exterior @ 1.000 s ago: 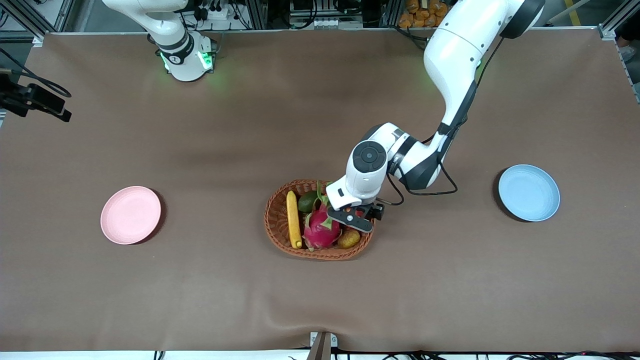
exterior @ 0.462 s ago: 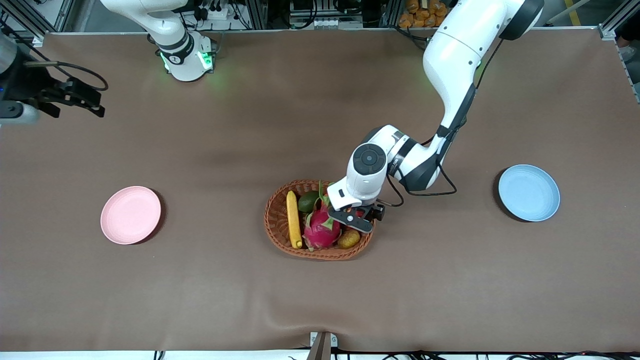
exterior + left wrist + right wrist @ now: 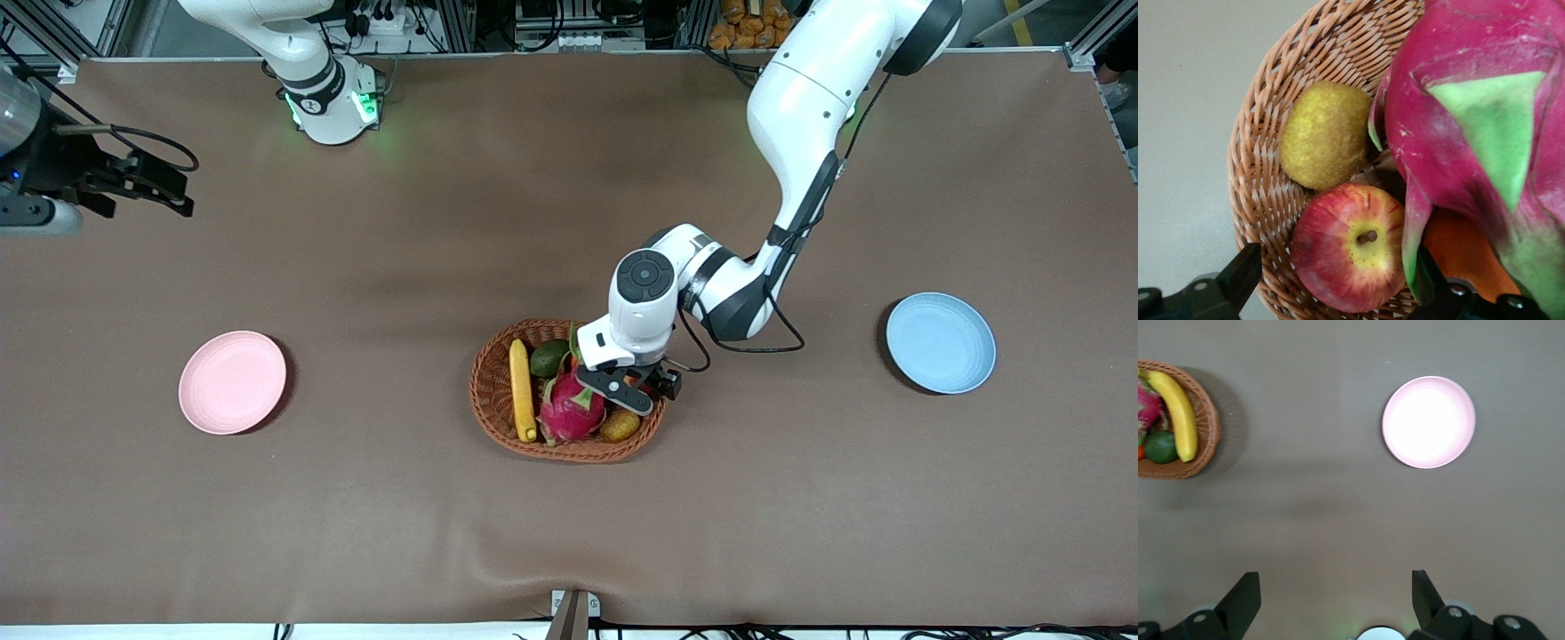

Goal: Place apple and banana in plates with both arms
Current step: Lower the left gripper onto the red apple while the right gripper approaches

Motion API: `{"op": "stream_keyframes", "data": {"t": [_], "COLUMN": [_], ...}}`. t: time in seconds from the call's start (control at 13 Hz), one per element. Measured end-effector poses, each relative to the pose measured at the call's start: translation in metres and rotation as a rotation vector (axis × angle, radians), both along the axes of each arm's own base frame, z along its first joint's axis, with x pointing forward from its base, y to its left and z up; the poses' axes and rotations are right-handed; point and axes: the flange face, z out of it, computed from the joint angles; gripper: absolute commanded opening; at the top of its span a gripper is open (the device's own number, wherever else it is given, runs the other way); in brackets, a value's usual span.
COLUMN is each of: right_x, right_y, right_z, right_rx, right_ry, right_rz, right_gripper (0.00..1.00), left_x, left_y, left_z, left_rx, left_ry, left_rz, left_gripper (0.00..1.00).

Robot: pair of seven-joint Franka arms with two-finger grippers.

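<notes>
I need to take hold of the red apple by its round body (image 3: 1341, 260) with my left gripper next. Then I can place it on a plate.
The red apple (image 3: 1348, 257) lies in the wicker basket (image 3: 489, 391), with the yellow banana (image 3: 522, 389) at the basket's edge toward the right arm's end. My left gripper (image 3: 627, 391) is low over the basket and covers the apple in the front view. It is open (image 3: 1335, 280), with one finger on each side of the apple and not touching it. My right gripper (image 3: 142, 182) is open (image 3: 1336, 600) over bare table. The pink plate (image 3: 233, 382) and the blue plate (image 3: 941, 342) are empty. The right wrist view shows the pink plate (image 3: 1429, 421) and the banana (image 3: 1175, 407).
The basket also holds a pink dragon fruit (image 3: 1478, 133), a yellowish-brown oval fruit (image 3: 1325, 133), an orange fruit (image 3: 1458, 250) and a green fruit (image 3: 548, 358). The dragon fruit presses against the apple. The basket rim (image 3: 1255, 200) curves close around the apple.
My left gripper has shifted a little toward the right arm's end, over the basket. My right gripper has moved farther into the front view.
</notes>
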Motion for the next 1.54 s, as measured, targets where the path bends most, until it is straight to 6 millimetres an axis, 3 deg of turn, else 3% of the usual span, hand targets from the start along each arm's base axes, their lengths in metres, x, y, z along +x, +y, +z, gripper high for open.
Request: {"op": "stream_keyframes", "data": {"t": [0.31,0.38,0.46,0.62,0.85,0.92,1.0,1.15,1.31,1.46,1.54], "right_x": [0.016,0.019,0.020,0.019,0.017,0.019,0.023,0.034,0.043,0.051,0.054], "right_y": [0.021,0.024,0.026,0.026,0.006,0.002,0.003,0.003,-0.018,-0.042,-0.045], "right_z": [-0.031,-0.038,-0.040,-0.041,-0.045,-0.049,-0.059,-0.078,-0.080,-0.082,-0.085], "right_rx": [0.156,0.169,0.172,0.169,0.136,0.135,0.134,0.124,0.125,0.131,0.132], "right_ry": [0.074,0.087,0.093,0.105,0.135,0.144,0.162,0.186,0.170,0.135,0.124], "right_rz": [0.004,0.006,0.009,0.010,-0.015,-0.022,-0.020,0.015,0.024,0.008,0.008], "right_gripper": [1.00,1.00,1.00,1.00,1.00,1.00,1.00,1.00,1.00,1.00,1.00], "left_x": [-0.006,-0.006,-0.006,-0.006,-0.005,-0.004,-0.004,-0.002,0.003,0.006,0.006], "left_y": [-0.008,-0.008,-0.008,-0.008,-0.006,-0.006,-0.006,-0.007,-0.005,0.001,0.005], "left_z": [-0.005,-0.006,-0.006,-0.009,-0.015,-0.014,-0.014,-0.009,0.010,0.057,0.087], "left_rx": [0.002,0.004,0.008,0.010,0.010,0.010,0.010,0.006,0.009,0.030,0.035], "left_ry": [0.002,0.000,-0.002,-0.003,-0.009,-0.011,-0.012,-0.018,-0.026,-0.031,-0.031], "left_rz": [-0.016,-0.018,-0.021,-0.028,-0.034,-0.035,-0.035,-0.034,-0.025,-0.005,0.011], "left_gripper": [1.00,0.97,0.88,0.86,0.45,0.40,0.27,0.16,0.15,0.11,0.11]}}
